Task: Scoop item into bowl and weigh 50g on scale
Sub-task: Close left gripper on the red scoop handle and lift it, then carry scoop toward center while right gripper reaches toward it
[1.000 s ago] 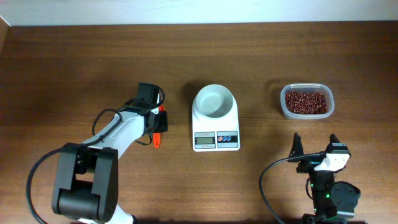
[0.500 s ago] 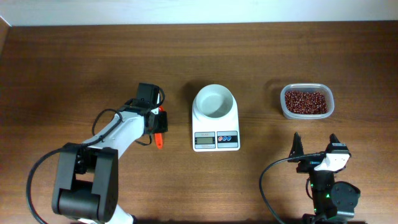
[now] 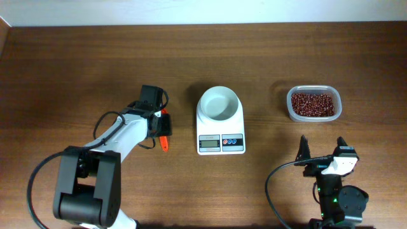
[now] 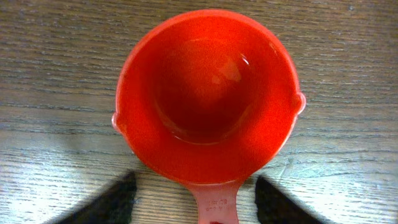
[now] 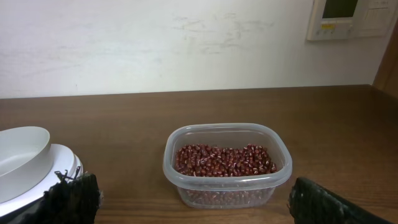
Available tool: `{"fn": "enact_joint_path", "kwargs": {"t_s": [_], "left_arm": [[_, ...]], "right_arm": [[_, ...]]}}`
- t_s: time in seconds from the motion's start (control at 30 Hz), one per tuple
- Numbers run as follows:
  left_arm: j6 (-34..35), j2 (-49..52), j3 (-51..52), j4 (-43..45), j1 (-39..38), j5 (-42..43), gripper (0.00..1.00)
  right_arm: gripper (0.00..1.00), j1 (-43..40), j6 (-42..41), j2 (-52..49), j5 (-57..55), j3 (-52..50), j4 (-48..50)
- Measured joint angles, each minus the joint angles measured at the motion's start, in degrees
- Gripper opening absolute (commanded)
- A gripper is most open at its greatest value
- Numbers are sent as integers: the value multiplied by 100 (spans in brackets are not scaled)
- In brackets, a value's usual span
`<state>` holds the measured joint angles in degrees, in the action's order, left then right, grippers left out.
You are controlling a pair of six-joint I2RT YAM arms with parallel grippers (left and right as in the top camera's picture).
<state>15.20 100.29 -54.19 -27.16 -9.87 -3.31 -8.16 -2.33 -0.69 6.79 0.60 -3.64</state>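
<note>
My left gripper is to grab the red scoop [image 3: 164, 142] next by its handle, close to the cup, so the handle's far end stays free to hand to my right gripper.
The white bowl [image 3: 219, 104] stands empty on the white scale [image 3: 220, 144] at mid table. The reddish-brown beans [image 3: 312, 104] fill a clear tub at the right. A red scoop [image 3: 164, 142] lies on the table left of the scale. In the left wrist view its empty cup [image 4: 205, 99] faces up. My left gripper [image 4: 194, 186] is open, its fingers on either side of the scoop's handle with gaps on both sides. My right gripper [image 5: 193, 202] is open and empty, low near the front edge, facing the beans [image 5: 224, 158]. The bowl [image 5: 22, 152] shows at its left.
The clear plastic tub [image 5: 224, 193] holding the beans stands right of the scale. A white wall runs behind the table's far edge. Bare brown wood lies between the scale and the tub.
The left gripper has turned very slightly over the scoop. The scoop's handle has swung slightly to the right, and nothing else on the table has moved.
</note>
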Motion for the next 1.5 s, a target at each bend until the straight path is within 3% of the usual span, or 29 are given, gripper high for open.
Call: {"fn": "enact_joint_path", "kwargs": {"t_s": [0.03, 0.07, 0.13, 0.2, 0.27, 0.33, 0.47, 0.63, 0.8, 0.93, 1.3, 1.5], "left_arm": [[15, 0, 0, -2, 0, -17, 99], [50, 0, 0, -2, 0, -20, 85], [70, 0, 0, -31, 0, -20, 43], [103, 0, 0, -146, 0, -22, 31], [96, 0, 4, -221, 0, -35, 31], [92, 0, 4, -216, 0, -37, 41], [92, 0, 9, -90, 0, -39, 41], [85, 0, 11, 42, 0, -39, 27], [92, 0, 11, 46, 0, -39, 24], [92, 0, 11, 57, 0, -39, 25], [92, -7, -68, -9, 0, 205, 18], [199, -568, -378, -774, 9, 310, 17]], "right_arm": [[99, 0, -7, 0, -2, 2, 0], [99, 0, -2, 0, -2, 0, 0], [99, 0, -4, 0, 0, 2, 0], [99, 0, -4, 0, -2, 2, 0], [99, 0, -2, 0, 0, 0, 0], [99, 0, -4, 0, -2, 2, 0], [99, 0, -2, 0, -2, 2, 0], [99, 0, -4, 0, -2, 2, 0], [99, 0, -2, 0, -2, 0, 0], [99, 0, -2, 0, 0, 0, 0], [99, 0, -2, 0, 0, 0, 0], [99, 0, 0, 0, -2, 0, 0]]}}
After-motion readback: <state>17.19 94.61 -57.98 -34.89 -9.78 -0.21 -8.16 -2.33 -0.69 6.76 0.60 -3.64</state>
